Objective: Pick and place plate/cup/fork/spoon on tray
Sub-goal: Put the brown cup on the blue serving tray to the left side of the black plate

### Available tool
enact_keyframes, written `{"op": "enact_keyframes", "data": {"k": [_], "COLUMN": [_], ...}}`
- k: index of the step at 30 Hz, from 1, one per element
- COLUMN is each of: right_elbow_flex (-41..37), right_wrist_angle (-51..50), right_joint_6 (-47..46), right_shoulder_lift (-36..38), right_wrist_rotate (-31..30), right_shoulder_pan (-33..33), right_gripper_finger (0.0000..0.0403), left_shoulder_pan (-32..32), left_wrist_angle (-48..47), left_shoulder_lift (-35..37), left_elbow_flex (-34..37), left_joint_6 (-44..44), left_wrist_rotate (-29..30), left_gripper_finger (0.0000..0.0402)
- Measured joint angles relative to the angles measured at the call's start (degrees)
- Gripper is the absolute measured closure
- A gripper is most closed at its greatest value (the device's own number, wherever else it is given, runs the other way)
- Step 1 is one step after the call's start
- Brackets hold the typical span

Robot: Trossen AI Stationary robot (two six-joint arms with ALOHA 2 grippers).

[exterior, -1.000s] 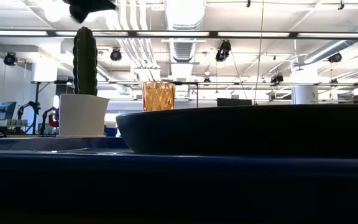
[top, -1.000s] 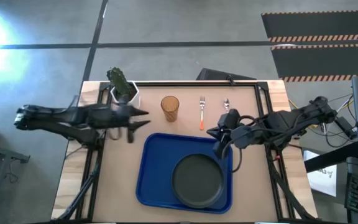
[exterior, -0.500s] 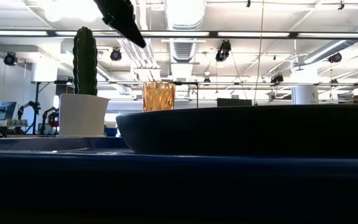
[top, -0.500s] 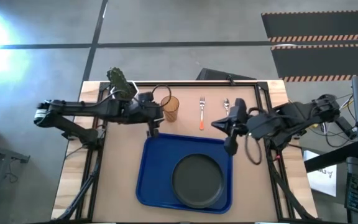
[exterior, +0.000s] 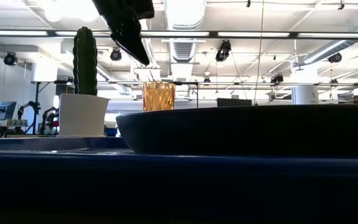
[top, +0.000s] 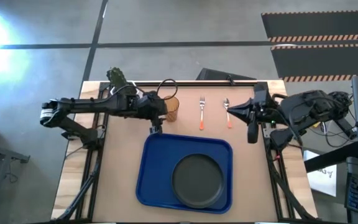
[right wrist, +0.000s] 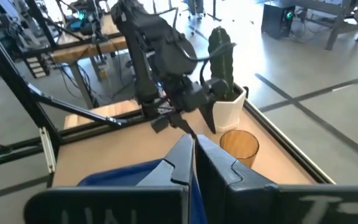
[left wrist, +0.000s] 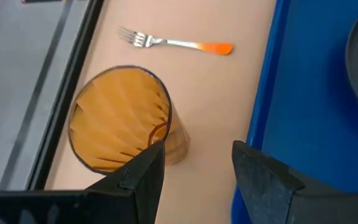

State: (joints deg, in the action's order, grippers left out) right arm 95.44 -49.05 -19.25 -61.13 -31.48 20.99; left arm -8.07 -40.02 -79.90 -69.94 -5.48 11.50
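Observation:
My left gripper grabs the amber cup by its rim point(top: 176, 99) next, to load it onto the blue tray point(top: 157, 152).
The dark plate point(top: 197, 180) lies flat on the blue tray point(top: 157, 152). The amber cup point(top: 170, 109) stands upright on the table behind the tray. The fork point(top: 202, 113) and the spoon point(top: 227, 111) lie to its right. My left gripper point(top: 156, 124) is open, points down and hovers just left of and above the cup point(left wrist: 120, 118). In the low view my left gripper point(exterior: 135, 50) is higher than the cup point(exterior: 158, 96). My right gripper point(top: 230, 112) is shut and empty. It is in the air over the spoon and points toward the table's left.
A white pot with a green cactus point(top: 122, 87) stands at the far left, close behind my left arm. The table's dark frame rails point(top: 197, 83) run along the far edge. Bare table shows left and right of the tray.
My left gripper has gone toward the table's right edge to the cup and has come lower beside it. My right gripper has drawn back from over the tray toward the table's far right.

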Motion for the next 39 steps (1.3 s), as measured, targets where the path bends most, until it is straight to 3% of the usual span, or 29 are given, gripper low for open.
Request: {"op": "enact_keyframes", "data": {"k": [17, 28, 31, 36, 39], "right_elbow_flex": [-0.04, -0.07, -0.07, -0.07, -0.07], "right_wrist_angle": [0.55, 1.46, 1.59, 1.56, 1.56], "right_joint_6": [-0.24, -0.24, -0.24, -0.24, -0.23], "right_shoulder_lift": [-2.09, -3.06, -3.06, -3.06, -3.06], "right_wrist_rotate": [0.42, 0.39, 0.37, 0.35, 0.33], "right_shoulder_pan": [0.02, 0.02, 0.02, 0.02, 0.02], "right_gripper_finger": [0.0394, 0.0394, 0.0394, 0.0394, 0.0394], "left_shoulder_pan": [-6.74, -8.45, -8.45, -8.45, -8.26], "left_wrist_angle": [0.49, 0.56, 0.60, 1.59, 1.80], "left_shoulder_lift": [-5.41, -9.02, -9.48, -9.34, -8.40], "left_elbow_flex": [0.03, 0.03, 0.03, -0.72, -2.47], "left_joint_6": [-6.06, -8.87, -9.00, -8.53, -8.69], "left_wrist_rotate": [-1.04, -4.99, -5.00, -4.46, -3.52], "left_gripper_finger": [0.0230, 0.0236, 0.0268, 0.0385, 0.0397]}}
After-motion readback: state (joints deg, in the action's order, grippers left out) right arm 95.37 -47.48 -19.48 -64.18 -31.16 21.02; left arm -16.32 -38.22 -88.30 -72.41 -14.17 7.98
